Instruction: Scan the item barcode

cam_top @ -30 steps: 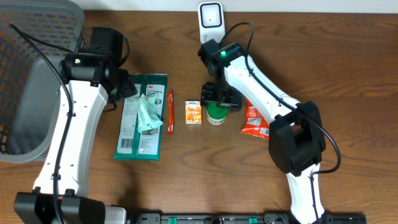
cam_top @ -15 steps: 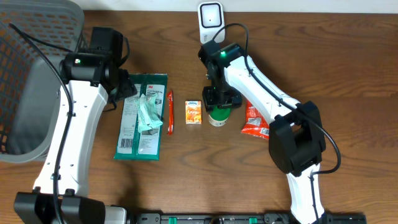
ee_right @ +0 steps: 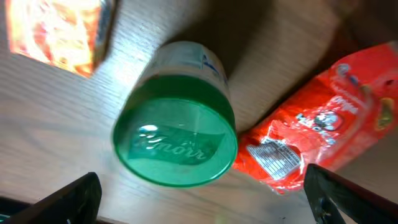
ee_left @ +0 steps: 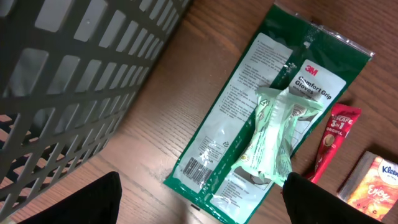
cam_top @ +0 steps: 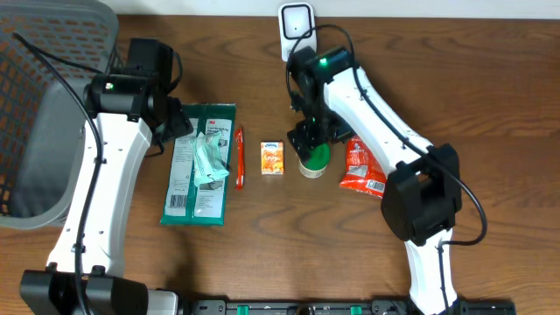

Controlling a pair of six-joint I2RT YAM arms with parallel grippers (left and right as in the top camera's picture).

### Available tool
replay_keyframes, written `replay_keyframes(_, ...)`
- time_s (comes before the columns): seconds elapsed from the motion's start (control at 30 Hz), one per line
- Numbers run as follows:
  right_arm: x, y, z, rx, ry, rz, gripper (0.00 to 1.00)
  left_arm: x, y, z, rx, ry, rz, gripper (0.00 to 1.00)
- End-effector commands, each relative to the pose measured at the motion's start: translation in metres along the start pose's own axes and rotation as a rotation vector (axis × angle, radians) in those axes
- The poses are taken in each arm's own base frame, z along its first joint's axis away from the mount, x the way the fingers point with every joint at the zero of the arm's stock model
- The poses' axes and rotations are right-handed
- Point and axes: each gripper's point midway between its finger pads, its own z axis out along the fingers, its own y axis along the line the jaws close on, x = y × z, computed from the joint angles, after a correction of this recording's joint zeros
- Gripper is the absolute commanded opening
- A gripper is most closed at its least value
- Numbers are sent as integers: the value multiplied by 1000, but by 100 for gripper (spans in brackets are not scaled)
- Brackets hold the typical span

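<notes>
The jar's body should stay uncovered to scan the barcode, so my right gripper next needs to grab the jar by opposite sides of its green lid point(cam_top: 313, 161) point(ee_right: 175, 140).
A white barcode scanner point(cam_top: 297, 21) stands at the table's back edge. A jar with a green lid point(cam_top: 313, 161) stands upright in the middle; the lid point(ee_right: 175, 140) takes up the middle part of the right wrist view. My right gripper point(cam_top: 312, 142) hangs just above the jar, open wide, and its fingertips point(ee_right: 69, 200) hold nothing. My left gripper point(cam_top: 178, 123) is open over the top end of a green glove pack point(cam_top: 199, 163), holding nothing. In the left wrist view that gripper point(ee_left: 199, 202) hovers near the glove pack's point(ee_left: 273, 106) barcode end.
A grey mesh basket point(cam_top: 44, 105) fills the left. A pale green packet point(cam_top: 210, 157) lies on the glove pack. A red sachet point(cam_top: 238, 157), an orange tissue pack point(cam_top: 273, 158) and a red packet point(cam_top: 360, 166) lie round the jar.
My right gripper has opened wide and its arm has swung a little back and right. The jar now stands slightly further right. The left arm has not moved.
</notes>
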Motion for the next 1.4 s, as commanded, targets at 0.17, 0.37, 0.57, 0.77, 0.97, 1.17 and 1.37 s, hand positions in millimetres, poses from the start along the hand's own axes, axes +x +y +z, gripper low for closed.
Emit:
replay_keyframes(0.17,0,-1,14,6,9,158,85,-1,4,0,-17,-5,-8,83)
replay_keyframes(0.37,-3,7,22,7,-6,166,85,-1,4,0,-17,-5,-8,83)
replay_keyframes(0.57,-3,11,22,6,-12,158,78,-1,4,0,-17,-5,-8,83)
replay_keyframes(0.77,-4,9,5,-1,-56,162,81,-1,4,0,-17,-5,-8,83)
replay_keyframes(0.97,-2,8,0,-3,-67,163,89,-1,4,0,-17,-5,-8,83)
replay_keyframes(1.17,0,22,-1,-82,-49,160,95,-1,4,0,-17,-5,-8,83)
replay_keyframes(1.37,0,30,3,-101,-46,150,92,-1,4,0,-17,-5,-8,83)
